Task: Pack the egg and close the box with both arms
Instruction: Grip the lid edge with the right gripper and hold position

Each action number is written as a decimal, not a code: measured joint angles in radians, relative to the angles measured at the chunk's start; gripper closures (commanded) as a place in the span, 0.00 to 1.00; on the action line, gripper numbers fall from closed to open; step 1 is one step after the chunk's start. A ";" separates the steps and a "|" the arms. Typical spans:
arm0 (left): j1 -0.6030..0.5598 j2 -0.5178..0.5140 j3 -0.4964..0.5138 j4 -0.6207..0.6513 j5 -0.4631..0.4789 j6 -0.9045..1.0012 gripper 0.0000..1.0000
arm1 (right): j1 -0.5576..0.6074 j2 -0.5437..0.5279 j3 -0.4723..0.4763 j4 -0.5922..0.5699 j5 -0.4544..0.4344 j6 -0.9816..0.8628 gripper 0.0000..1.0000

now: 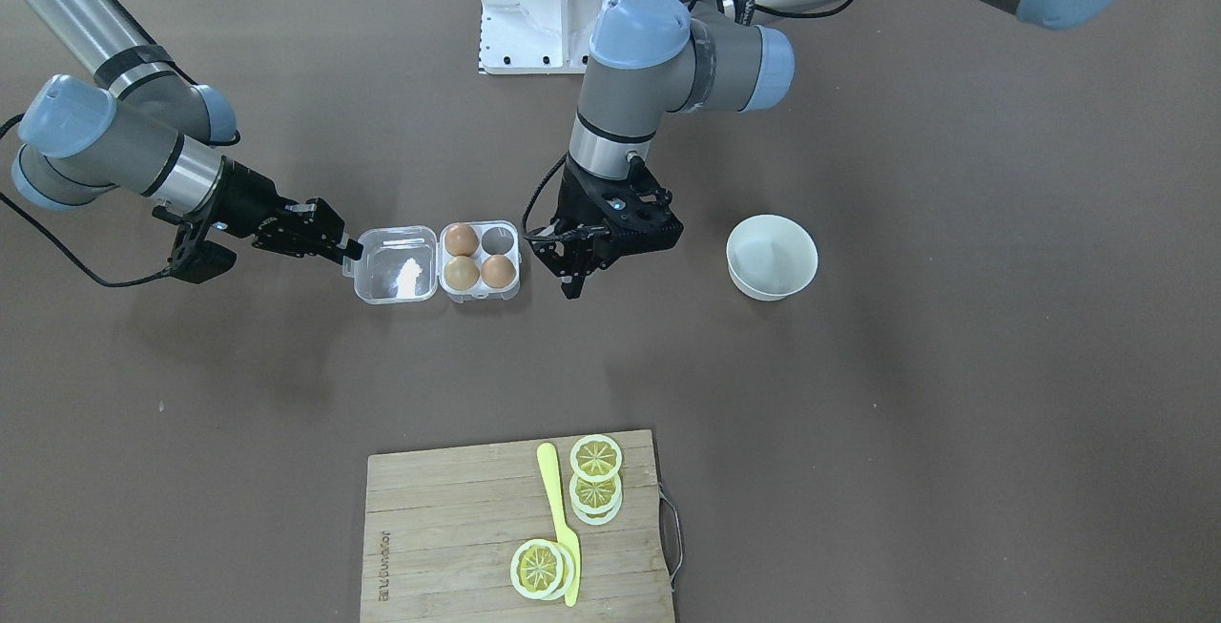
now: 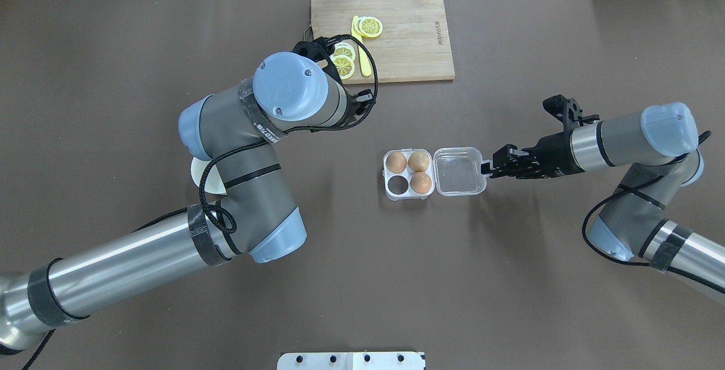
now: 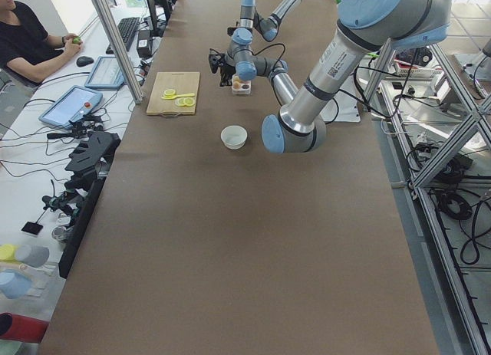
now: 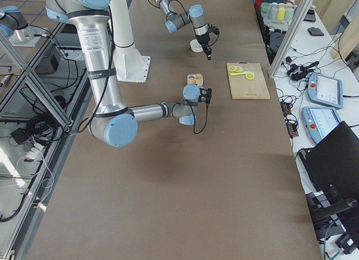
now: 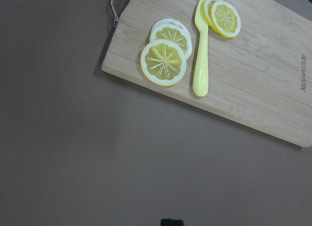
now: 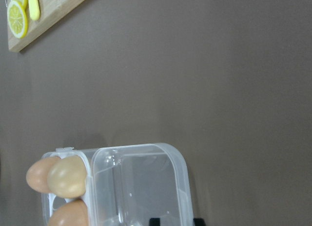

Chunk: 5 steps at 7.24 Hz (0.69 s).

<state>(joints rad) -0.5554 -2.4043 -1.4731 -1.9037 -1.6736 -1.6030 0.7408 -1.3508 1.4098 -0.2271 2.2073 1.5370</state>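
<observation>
My right gripper picks up the lid by its outer rim (image 1: pixel 354 266) next, to fold the lid over the eggs and close the box (image 1: pixel 482 291).
The clear box (image 1: pixel 482 291) (image 2: pixel 388 188) lies open mid-table, its lid (image 1: pixel 396 265) (image 2: pixel 460 171) flat beside the cells. Three eggs fill cells; the pinkish-orange egg (image 1: pixel 497 271) (image 2: pixel 396 162) sits beside a paler one (image 1: pixel 462 272), and one cell (image 1: pixel 496 238) is empty. My right gripper (image 1: pixel 351 256) (image 2: pixel 486 169) is at the lid's outer edge, open, its fingertips (image 6: pixel 154 221) apart on either side of the rim. The left gripper (image 1: pixel 574 289) hangs point-down just beside the box's cell side, shut and holding nothing. In the left wrist view only one dark tip (image 5: pixel 171 222) shows.
A white bowl (image 1: pixel 772 256) stands on the table beyond the left gripper, half hidden under the left arm in the overhead view. A wooden cutting board (image 1: pixel 448 528) (image 2: pixel 408 47) with lemon slices (image 1: pixel 596 458) and a yellow knife (image 1: pixel 558 518) lies at the far edge.
</observation>
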 measured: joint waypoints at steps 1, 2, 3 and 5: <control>0.000 0.000 0.001 0.000 0.000 0.000 1.00 | 0.001 0.000 0.000 0.000 0.000 0.000 0.79; 0.000 0.000 0.001 0.000 0.000 0.000 1.00 | 0.003 0.000 0.000 0.000 0.003 0.000 0.86; -0.001 0.000 0.001 0.000 0.000 0.000 1.00 | 0.007 0.001 0.000 0.000 0.008 0.000 0.92; -0.001 0.000 0.001 0.000 0.000 0.000 1.00 | 0.013 0.001 0.000 0.000 0.013 0.000 0.93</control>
<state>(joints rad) -0.5564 -2.4040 -1.4726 -1.9037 -1.6736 -1.6030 0.7534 -1.3499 1.4098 -0.2270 2.2204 1.5371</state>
